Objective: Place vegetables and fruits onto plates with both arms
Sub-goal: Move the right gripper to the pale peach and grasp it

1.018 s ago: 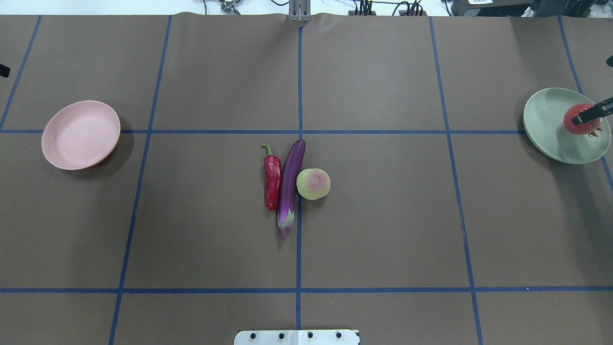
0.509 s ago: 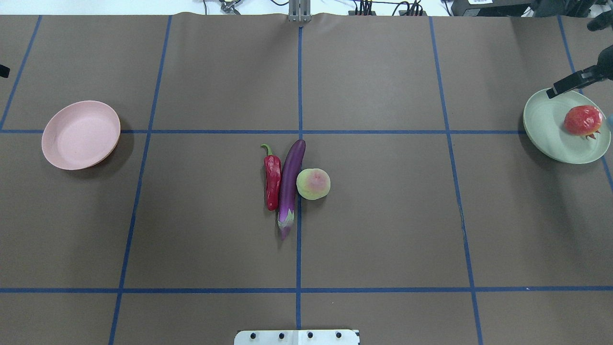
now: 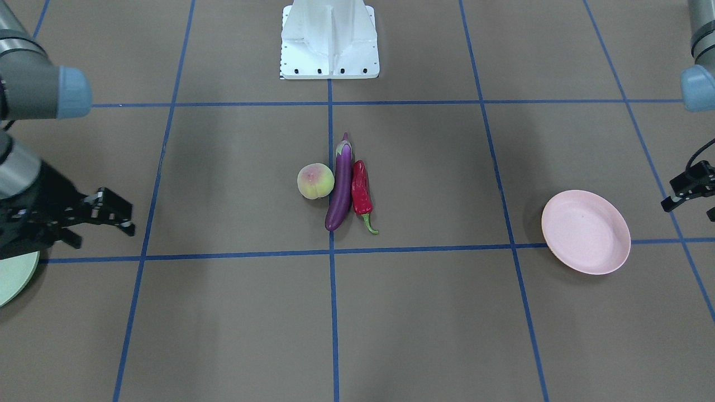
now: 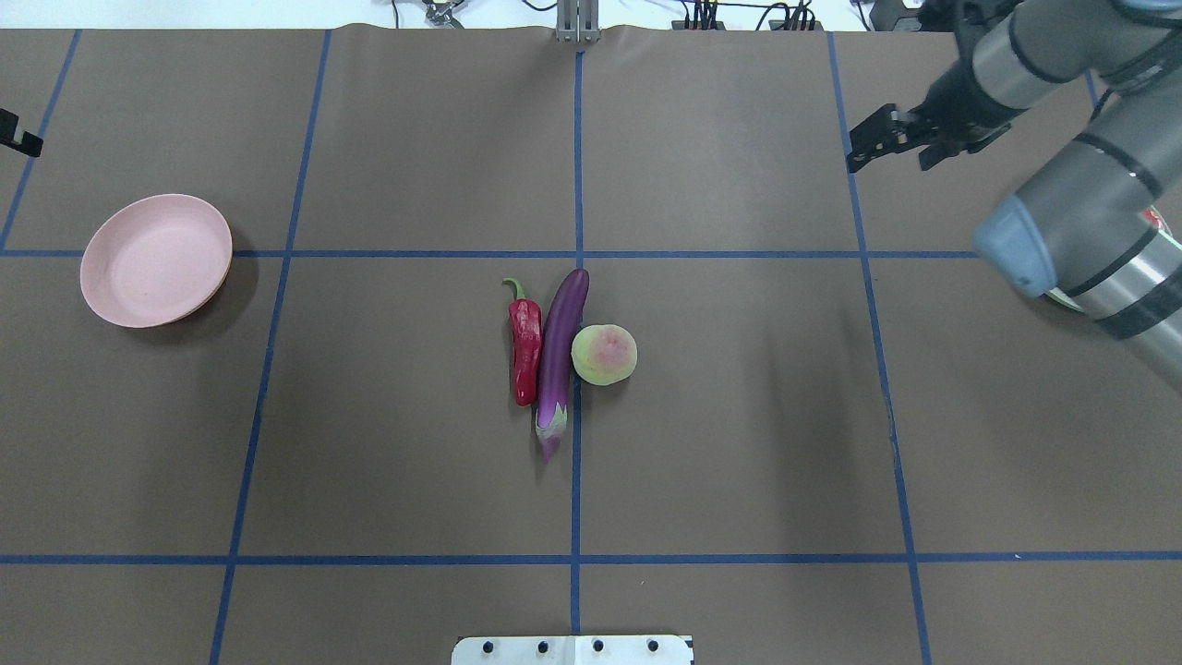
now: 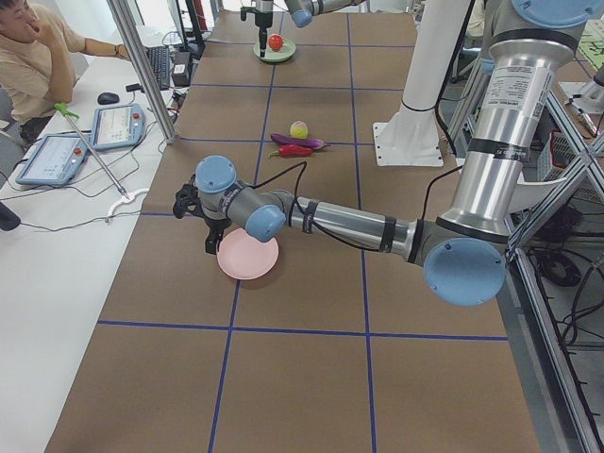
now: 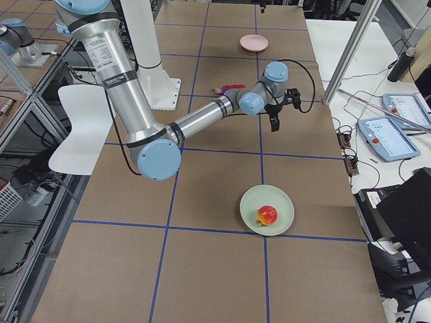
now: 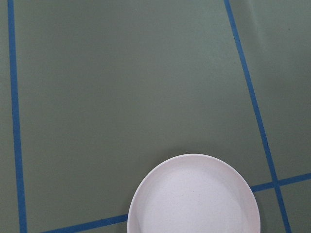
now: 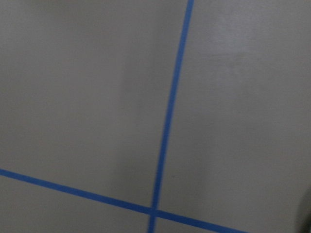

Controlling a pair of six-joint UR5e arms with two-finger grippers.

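My right gripper is going to grab the yellow-green peach by its plump sides next, to set the peach on the mint green plate (image 3: 14, 280).
A purple eggplant (image 4: 561, 356) lies at the table's middle, with a red chili pepper (image 4: 525, 346) touching its left side and a yellow-green peach (image 4: 604, 354) touching its right. The red-orange fruit (image 6: 267, 215) rests on the mint green plate (image 6: 277, 197), which my right arm mostly covers in the overhead view. The pink plate (image 4: 155, 260) stands empty at the left. My right gripper (image 4: 885, 148) is open and empty above the table, between the green plate and the middle. My left gripper (image 3: 690, 192) hovers beside the pink plate (image 3: 585, 231), looks open and holds nothing.
The white base block (image 3: 329, 39) stands at the robot's edge of the table. Blue tape lines cross the brown table cover. An operator (image 5: 38, 57) sits at a side desk with tablets, beyond the table's far edge.
My right gripper has let go of the red-orange fruit on the green plate, risen, and swung left toward the table's middle. The left gripper's tip has edged a little further into view.
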